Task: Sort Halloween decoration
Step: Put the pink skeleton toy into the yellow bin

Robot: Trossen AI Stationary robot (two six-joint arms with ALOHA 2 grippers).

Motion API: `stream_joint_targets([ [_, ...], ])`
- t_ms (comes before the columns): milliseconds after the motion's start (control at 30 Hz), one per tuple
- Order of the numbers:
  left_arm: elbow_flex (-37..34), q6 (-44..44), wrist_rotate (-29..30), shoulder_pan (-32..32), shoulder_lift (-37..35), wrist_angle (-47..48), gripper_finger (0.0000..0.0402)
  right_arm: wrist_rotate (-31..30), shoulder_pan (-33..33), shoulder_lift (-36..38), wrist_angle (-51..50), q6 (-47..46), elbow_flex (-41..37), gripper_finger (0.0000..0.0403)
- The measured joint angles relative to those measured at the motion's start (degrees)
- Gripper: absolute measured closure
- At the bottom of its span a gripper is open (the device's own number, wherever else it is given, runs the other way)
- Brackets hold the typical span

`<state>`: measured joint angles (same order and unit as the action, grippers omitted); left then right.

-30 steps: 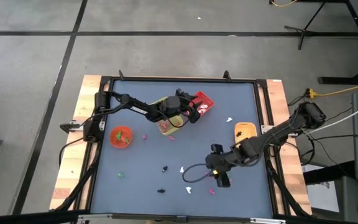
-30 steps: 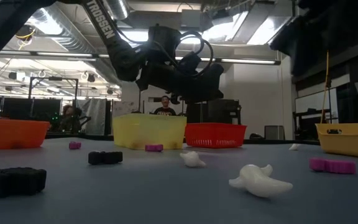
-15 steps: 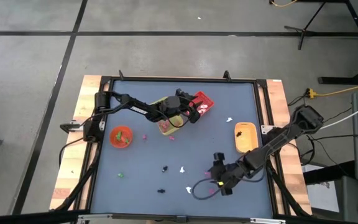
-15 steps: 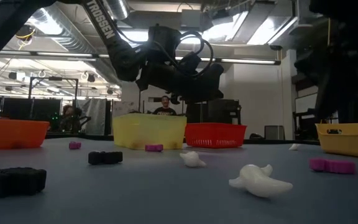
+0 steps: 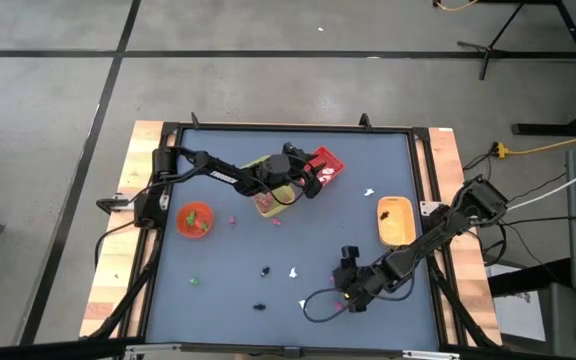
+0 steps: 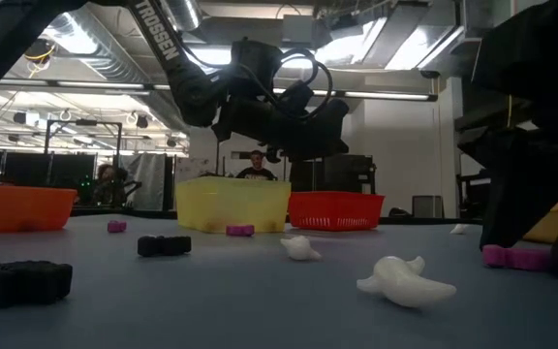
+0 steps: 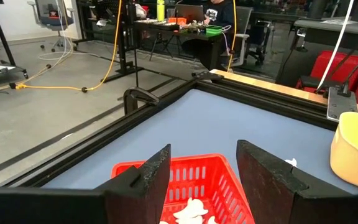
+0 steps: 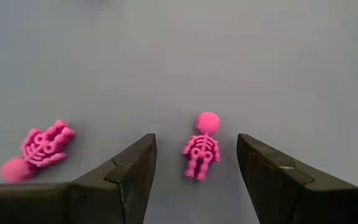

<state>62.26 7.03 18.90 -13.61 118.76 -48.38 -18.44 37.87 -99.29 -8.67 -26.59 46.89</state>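
I need to close my right gripper on the skeleton: the gripper's fingers are level with the pink skeleton (image 8: 202,148).
My right gripper (image 5: 347,294) is open, low over the table near its near edge. In its wrist view (image 8: 194,139) the fingers stand on either side of a pink skeleton trinket (image 8: 201,147) that lies flat; they touch nothing. A second pink skeleton (image 8: 36,149) lies beside it. My left gripper (image 5: 308,178) hovers open over the red bin (image 7: 197,186), which holds white trinkets (image 7: 191,210). More trinkets lie loose on the table: white ghosts (image 6: 405,279), black ones (image 6: 163,245) and a green one (image 5: 195,281).
The yellow bin (image 5: 271,200) stands next to the red bin (image 5: 326,163). An orange bowl (image 5: 195,219) with green trinkets sits toward the left edge and an orange tray (image 5: 395,220) toward the right. A cable on my right arm loops in the air by the gripper. People sit beyond the far edge.
My right gripper has moved toward the table's near edge and down, and now stands low over the pink skeletons. In the low view it has come down into the picture at the right, in front of the orange tray. The trinkets have stayed where they were.
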Motion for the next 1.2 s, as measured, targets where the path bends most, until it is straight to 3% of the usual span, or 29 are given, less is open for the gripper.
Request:
stream_joint_targets([
  [333, 0.00, 0.02, -0.07, 0.00, -0.02, 0.13, 0.0234, 0.40, 0.00, 0.00, -0.09, -0.21, 0.00, 0.0192],
  [667, 0.00, 0.01, -0.12, 0.00, -0.02, 0.13, 0.0234, 1.16, 0.00, -0.02, -0.18, -0.19, 0.02, 0.0308],
  [867, 0.00, 0.01, -0.12, 0.00, -0.04, 0.13, 0.0234, 1.09, 0.00, -0.04, -0.15, -0.19, 0.00, 0.0354],
  [1200, -0.02, -0.13, -0.44, 0.16, -0.58, 0.08, 0.0234, 1.07, 0.00, -0.08, 1.09, -0.15, -0.11, 0.0366],
])
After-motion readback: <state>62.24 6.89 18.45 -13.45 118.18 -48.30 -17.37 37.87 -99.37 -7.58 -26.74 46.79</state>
